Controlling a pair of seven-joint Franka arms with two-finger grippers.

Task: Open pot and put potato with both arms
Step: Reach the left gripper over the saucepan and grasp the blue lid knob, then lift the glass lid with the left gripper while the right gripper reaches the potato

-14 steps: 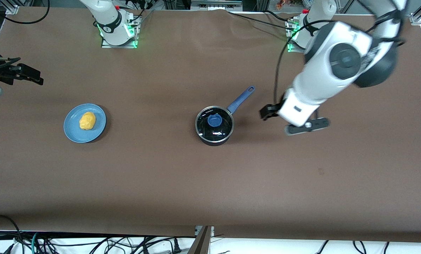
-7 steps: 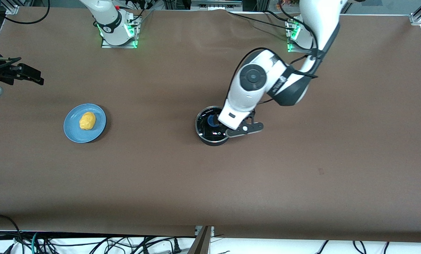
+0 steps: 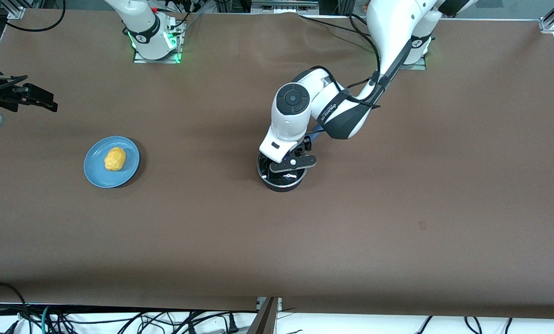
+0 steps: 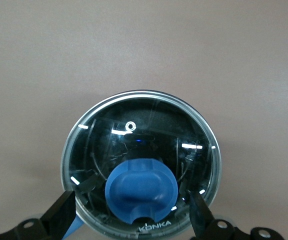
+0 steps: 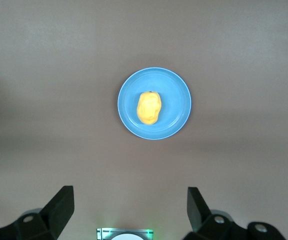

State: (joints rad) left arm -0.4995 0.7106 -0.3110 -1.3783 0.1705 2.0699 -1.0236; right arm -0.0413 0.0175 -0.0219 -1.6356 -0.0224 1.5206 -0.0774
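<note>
The yellow potato needs to go in the pot [image 3: 282,184], so my right gripper needs to pick it up by its rounded body [image 3: 114,159] next.
The black pot [image 3: 282,184] stands mid-table with its glass lid [image 4: 144,135] on it; a bit of the blue handle [image 3: 315,134] shows beside the arm. My left gripper [image 3: 287,165] hangs right over the lid, open, with its fingers either side of the blue knob [image 4: 141,187] and not touching it. The yellow potato [image 3: 114,158] lies on a blue plate [image 3: 96,175] toward the right arm's end. My right gripper [image 5: 129,200] is open and empty, high above the table; the right wrist view shows the potato [image 5: 149,107] on the plate [image 5: 178,107].
Brown cloth covers the table. The two arm bases stand along the table edge farthest from the front camera, with green lights on the right arm's base [image 3: 156,44]. Cables hang along the table edge nearest the camera.
My left arm has swung from just right of the pot to over it, and its gripper now covers the lid. The right arm, potato and pot have not moved.
</note>
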